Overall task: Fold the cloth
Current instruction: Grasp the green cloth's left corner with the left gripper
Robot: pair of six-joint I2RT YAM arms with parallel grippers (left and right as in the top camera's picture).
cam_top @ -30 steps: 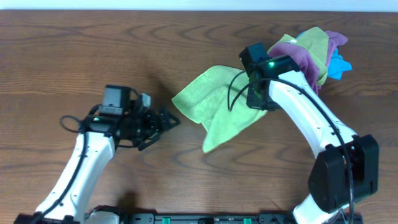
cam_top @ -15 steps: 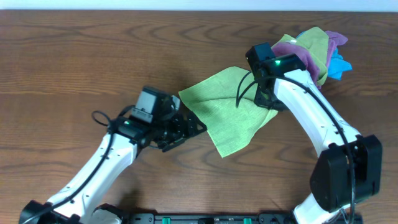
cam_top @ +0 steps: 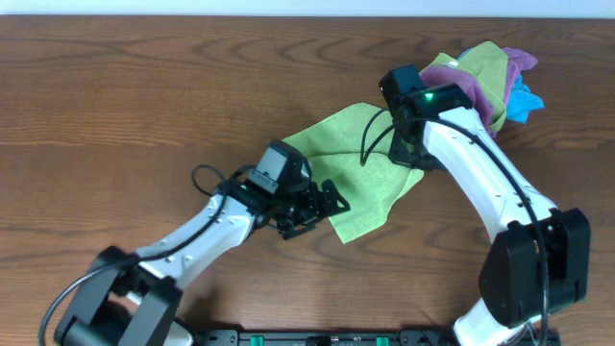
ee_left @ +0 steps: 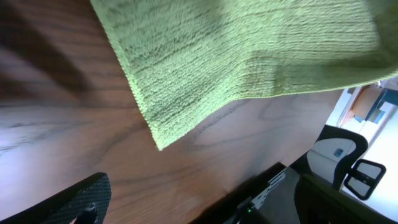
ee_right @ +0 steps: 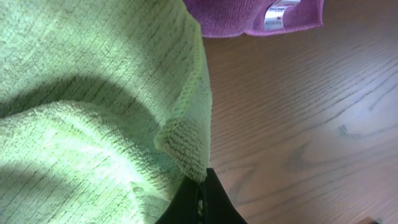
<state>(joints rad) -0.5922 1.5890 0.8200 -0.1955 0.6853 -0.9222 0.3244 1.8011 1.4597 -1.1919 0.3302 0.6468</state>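
Next, my left gripper picks up the green cloth's free front corner (cam_top: pixel 346 239) (ee_left: pixel 161 144), opposite my right gripper's edge, to spread it flat.
The green cloth (cam_top: pixel 362 179) lies partly spread on the wooden table, its lower corner pointing to the front. My right gripper (cam_top: pixel 403 154) is shut on the cloth's right edge; in the right wrist view the dark fingertips (ee_right: pixel 200 190) pinch a folded bit of green cloth (ee_right: pixel 93 112). My left gripper (cam_top: pixel 328 200) is open and empty, right at the cloth's lower left edge. In the left wrist view the cloth (ee_left: pixel 249 50) fills the top, its corner hangs just ahead, and one black finger (ee_left: pixel 81 199) shows at the bottom left.
A pile of other cloths (cam_top: pixel 485 75), purple, green and blue, lies at the back right behind the right arm. A purple cloth with a tag (ee_right: pixel 261 15) shows in the right wrist view. The table's front edge and the arm bases are close behind the left gripper.
My left arm has swung to the right, from the left of the table up to the cloth's lower left edge. The right gripper has kept its hold; the cloth shifted slightly.
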